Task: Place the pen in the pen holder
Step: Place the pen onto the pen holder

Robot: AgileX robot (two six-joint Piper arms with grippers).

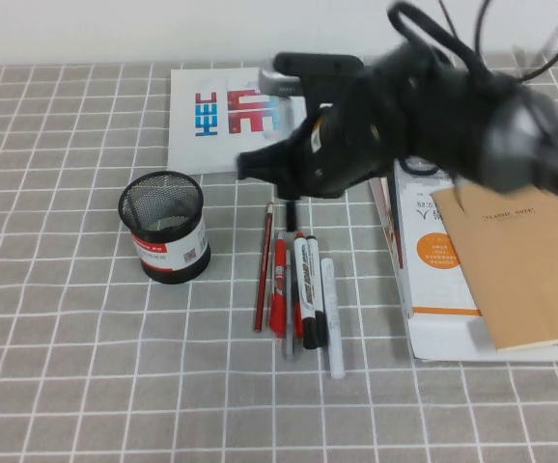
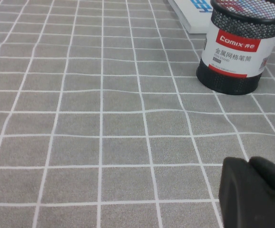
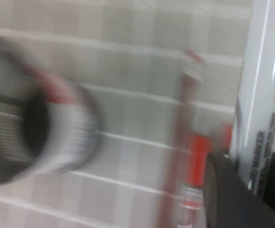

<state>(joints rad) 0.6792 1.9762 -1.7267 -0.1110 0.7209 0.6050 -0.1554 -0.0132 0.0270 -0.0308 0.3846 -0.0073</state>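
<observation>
The pen's black end (image 1: 291, 217) hangs above the row of pens, so it's too early to let go. My right gripper should keep hold of the pen and first move about 15 cm to the left, over the mesh pen holder (image 1: 161, 207).
The pen holder (image 1: 164, 228), a black mesh cup with a red-and-white label, stands left of centre; it also shows in the left wrist view (image 2: 236, 46) and blurred in the right wrist view (image 3: 37, 118). My right gripper (image 1: 293, 166) hovers behind the row of pens, motion-blurred, and is shut on the pen (image 3: 261, 109), a white barrel with black print held between the fingers (image 3: 225, 194). In the high view only the pen's black end (image 1: 290, 210) shows below the gripper. My left gripper (image 2: 248, 160) is raised at the near left, empty, with its jaws together.
A red pencil (image 1: 263, 270), a red pen (image 1: 279, 285), a thick black-and-white marker (image 1: 307, 287) and an all-white marker (image 1: 331, 318) lie side by side right of the holder. A white book (image 1: 433, 260) with a brown notebook (image 1: 520, 270) lies right. A printed sheet (image 1: 226, 121) lies behind.
</observation>
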